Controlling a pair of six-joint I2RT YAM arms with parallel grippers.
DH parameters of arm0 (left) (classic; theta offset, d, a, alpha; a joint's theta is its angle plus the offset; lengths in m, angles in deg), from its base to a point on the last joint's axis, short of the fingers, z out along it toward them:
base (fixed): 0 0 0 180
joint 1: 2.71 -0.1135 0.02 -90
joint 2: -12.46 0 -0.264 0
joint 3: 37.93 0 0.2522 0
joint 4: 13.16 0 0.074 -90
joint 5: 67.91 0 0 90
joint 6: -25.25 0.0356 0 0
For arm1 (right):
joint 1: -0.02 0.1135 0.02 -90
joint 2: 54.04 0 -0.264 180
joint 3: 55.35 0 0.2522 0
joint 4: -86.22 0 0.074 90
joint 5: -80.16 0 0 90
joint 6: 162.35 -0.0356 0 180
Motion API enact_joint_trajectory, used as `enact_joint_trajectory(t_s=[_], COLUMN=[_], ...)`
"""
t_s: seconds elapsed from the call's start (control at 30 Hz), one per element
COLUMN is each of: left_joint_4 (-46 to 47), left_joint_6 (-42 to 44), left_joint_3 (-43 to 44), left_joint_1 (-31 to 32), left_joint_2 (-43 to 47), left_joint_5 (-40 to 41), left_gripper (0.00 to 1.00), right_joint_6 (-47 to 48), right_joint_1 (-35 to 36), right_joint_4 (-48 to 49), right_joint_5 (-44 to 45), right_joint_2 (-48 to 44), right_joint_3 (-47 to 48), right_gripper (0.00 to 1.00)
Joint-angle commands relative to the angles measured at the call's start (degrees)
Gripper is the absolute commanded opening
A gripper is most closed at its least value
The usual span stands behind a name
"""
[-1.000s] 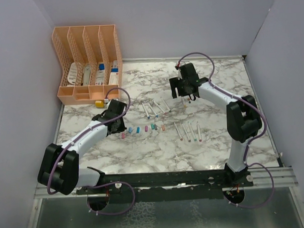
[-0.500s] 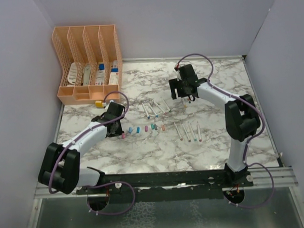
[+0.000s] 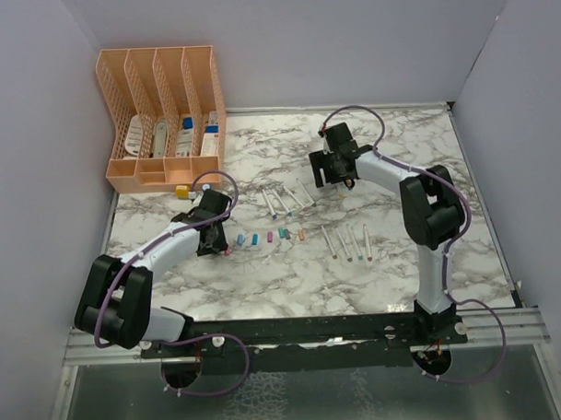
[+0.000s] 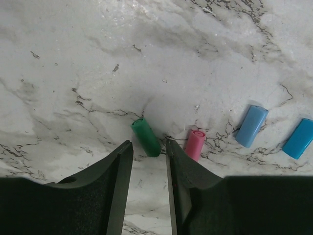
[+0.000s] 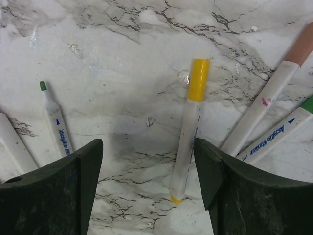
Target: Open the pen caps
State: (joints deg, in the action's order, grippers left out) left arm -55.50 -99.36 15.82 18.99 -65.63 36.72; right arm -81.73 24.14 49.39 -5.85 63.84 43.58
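Observation:
Next, my right gripper grabs the pen by its white body [image 5: 186, 146] and leaves the yellow cap [image 5: 198, 79] for my left gripper to open.
Several pen caps lie in a row mid-table [image 3: 270, 236]. In the left wrist view I see a green cap [image 4: 145, 138], a pink cap [image 4: 195, 144], a light blue cap [image 4: 251, 125] and a blue cap [image 4: 297, 138]. My left gripper [image 3: 213, 233] [image 4: 148, 145] is slightly open and empty, its tips just short of the green cap. Uncapped pens lie in two groups [image 3: 285, 200] [image 3: 348, 241]. My right gripper [image 3: 334, 171] [image 5: 148, 152] is open wide over a pen [image 5: 187, 139] with its yellow cap [image 5: 198, 79] on; the pen lies near the right finger.
An orange file organiser [image 3: 157, 113] stands at the back left, with a yellow block [image 3: 182, 189] in front of it. A green-tipped uncapped pen [image 5: 56, 122] and three more pens [image 5: 266, 105] [image 5: 283, 129] flank the right gripper. Walls enclose the table.
My left gripper has edged a little nearer to the cap row's left end. My right gripper has moved down over the yellow-capped pen.

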Motion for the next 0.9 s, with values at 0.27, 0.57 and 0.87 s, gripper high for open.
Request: enact_joint_trajectory(t_s=[0.27,0.57,0.87], left_joint_4=[-4.23,-3.12,9.79], left_joint_6=[0.20,0.95,0.00], left_joint_3=[5.92,14.32,13.65], left_joint_1=[-0.70,-0.67,-0.64], left_joint_2=[6.08,15.05,18.01], left_joint_5=[3.52,-0.12,-8.99], left_gripper=[0.38,0.38,0.38], right_joint_6=[0.16,-0.59,-1.94], right_joint_1=[-0.83,-0.92,-0.95], right_joint_4=[-0.49,-1.68,-2.46], right_joint_5=[1.10,0.42,-0.10], right_joint_2=[4.18,5.51,6.21], right_joint_3=[3.62,2.82,2.15], right_gripper=[0.73,0.60,0.02])
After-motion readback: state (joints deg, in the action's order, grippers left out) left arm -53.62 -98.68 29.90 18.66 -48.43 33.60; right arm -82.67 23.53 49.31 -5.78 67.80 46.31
